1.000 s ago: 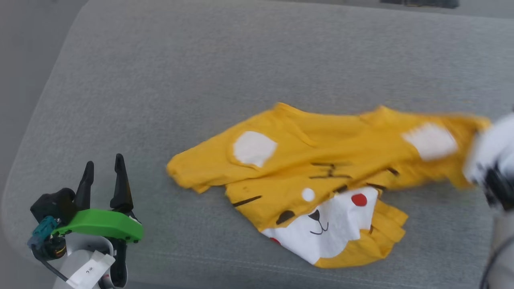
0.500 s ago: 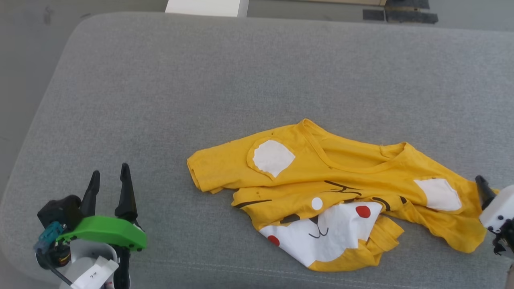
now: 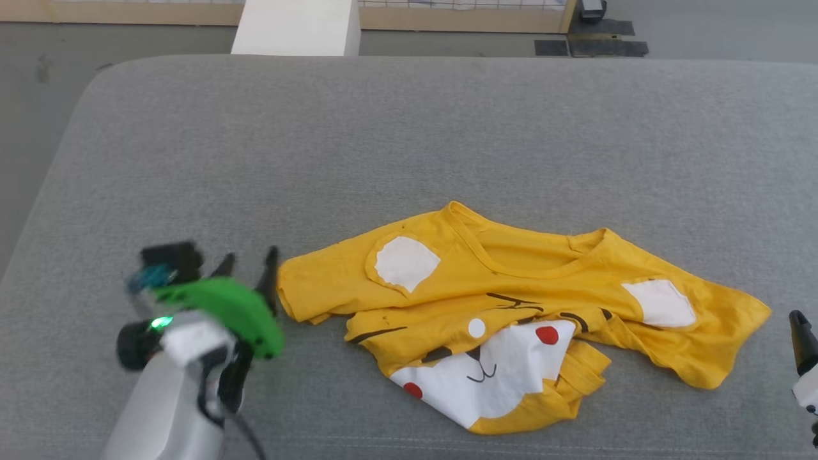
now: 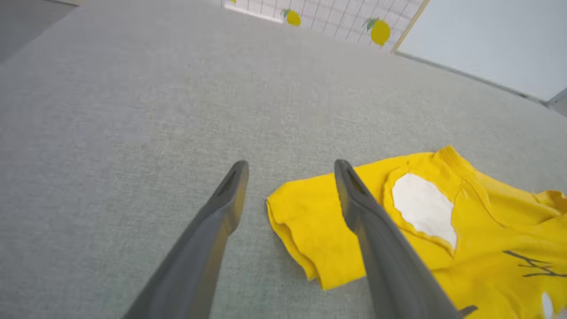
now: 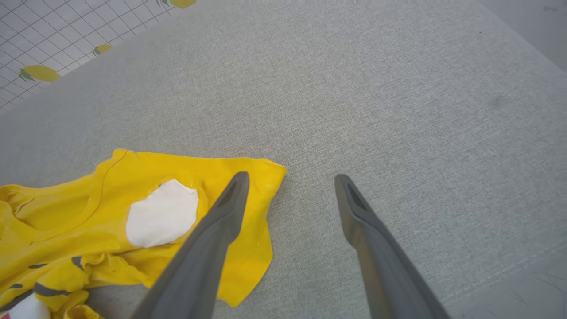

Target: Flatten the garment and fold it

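The T-shirt needs to be spread flat for folding, so my left gripper will next grab it by its sleeve end (image 3: 295, 290) beside the round-edged white patch (image 3: 406, 263).
The garment (image 3: 511, 281), a bright yellow T-shirt, lies crumpled face up on the grey cushion (image 3: 409, 140), right of centre. Its white patches, red dots and black stripes show, and the lower hem is bunched and folded over at the front. My left gripper (image 3: 250, 260) is open just left of the shirt's left sleeve (image 4: 310, 226). In the left wrist view that sleeve's edge lies between and under the fingertips of the left gripper (image 4: 291, 164). My right gripper (image 5: 290, 177) is open and holds nothing. Its left finger (image 5: 221, 221) hangs over the right sleeve (image 5: 261, 177); one finger (image 3: 800, 332) shows at the right edge.
The cushion has rounded corners and a seam along its front edge. Beyond its far edge stand a white box (image 3: 297, 27), a wooden-framed grid panel (image 3: 460, 7) with lemon prints, and dark mats (image 3: 591, 38) on the floor.
The right gripper opened, let go of the right sleeve and drew back to the right. The left gripper moved right, up to the left sleeve. The head camera tilted up.
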{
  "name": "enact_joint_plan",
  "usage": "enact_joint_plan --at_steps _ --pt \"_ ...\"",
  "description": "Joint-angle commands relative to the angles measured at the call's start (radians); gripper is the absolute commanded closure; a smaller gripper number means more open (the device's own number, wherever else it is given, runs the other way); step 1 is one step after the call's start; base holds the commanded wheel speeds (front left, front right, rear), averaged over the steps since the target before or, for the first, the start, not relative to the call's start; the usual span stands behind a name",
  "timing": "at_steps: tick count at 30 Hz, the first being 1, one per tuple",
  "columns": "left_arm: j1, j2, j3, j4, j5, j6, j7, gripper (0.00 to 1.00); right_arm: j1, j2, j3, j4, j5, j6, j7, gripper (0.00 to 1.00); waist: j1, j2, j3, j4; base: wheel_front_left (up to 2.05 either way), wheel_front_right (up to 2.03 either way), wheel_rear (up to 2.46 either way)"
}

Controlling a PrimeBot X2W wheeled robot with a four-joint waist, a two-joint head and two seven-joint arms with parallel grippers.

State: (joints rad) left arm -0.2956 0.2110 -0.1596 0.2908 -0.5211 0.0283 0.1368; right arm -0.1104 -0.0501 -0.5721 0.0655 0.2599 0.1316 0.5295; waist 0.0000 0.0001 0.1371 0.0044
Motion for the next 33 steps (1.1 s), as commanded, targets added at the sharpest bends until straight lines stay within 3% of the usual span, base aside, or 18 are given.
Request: enact_joint_plan --at_steps 1,4,8,14,20,21,22,23,24,28,33 --pt "-0.046 0.008 -0.029 0.025 0.012 0.007 0.081 0.00 0.003 0.000 0.007 -0.011 0.002 -0.001 0.005 0.00 0.0000 -0.0001 0.014 -0.015 0.00 0.00 0.00" --pt "-0.132 0.028 -0.091 0.087 0.038 0.024 0.281 0.00 -0.008 0.000 0.024 -0.022 0.008 -0.001 0.009 0.00 0.0000 -0.0001 0.036 -0.033 0.00 0.00 0.00" --pt "-0.212 0.069 -0.143 0.157 0.076 0.025 0.437 0.00 -0.020 0.000 0.054 -0.030 0.018 -0.001 0.007 0.00 0.0000 -0.0001 0.068 -0.061 0.00 0.00 0.00" --pt "-0.275 0.104 -0.195 0.236 0.118 -0.004 0.505 0.00 -0.021 0.000 0.070 -0.060 0.027 -0.001 0.008 0.00 0.0000 -0.0001 0.123 -0.083 0.00 0.00 0.00" --pt "-0.290 0.076 -0.237 0.294 0.097 -0.066 0.548 0.00 -0.019 0.000 0.066 -0.068 0.037 -0.001 -0.001 0.00 0.0000 -0.0001 0.153 -0.087 0.00 0.00 0.00" --pt "-0.287 0.070 -0.246 0.304 0.090 -0.076 0.570 0.14 -0.019 0.000 0.067 -0.065 0.038 -0.001 -0.004 0.00 0.0000 -0.0001 0.154 -0.087 0.00 0.00 0.00" --pt "-0.280 0.061 -0.250 0.313 0.075 -0.085 0.595 0.80 -0.020 0.000 0.069 -0.060 0.038 -0.001 -0.008 0.00 0.0000 -0.0001 0.155 -0.087 0.00 0.00 0.00" --pt "-0.276 0.056 -0.253 0.318 0.065 -0.090 0.612 0.94 -0.021 0.000 0.071 -0.056 0.038 -0.001 -0.011 0.00 0.0000 -0.0001 0.157 -0.087 0.00 0.00 0.00" --pt "-0.272 0.056 -0.262 0.322 0.061 -0.097 0.636 1.00 -0.023 0.000 0.073 -0.050 0.039 -0.001 -0.016 0.00 0.0000 -0.0001 0.158 -0.086 0.00 0.00 0.00" --pt "-0.265 0.046 -0.258 0.305 0.035 -0.103 0.647 1.00 -0.030 0.000 0.075 -0.035 0.036 -0.001 -0.029 0.00 0.0000 -0.0001 0.158 -0.074 0.00 0.00 0.00" --pt "-0.286 0.042 -0.227 0.261 0.036 -0.082 0.537 1.00 -0.048 0.000 0.076 -0.035 0.018 -0.001 -0.036 0.00 0.0000 -0.0001 0.149 -0.058 0.00 0.00 0.00"
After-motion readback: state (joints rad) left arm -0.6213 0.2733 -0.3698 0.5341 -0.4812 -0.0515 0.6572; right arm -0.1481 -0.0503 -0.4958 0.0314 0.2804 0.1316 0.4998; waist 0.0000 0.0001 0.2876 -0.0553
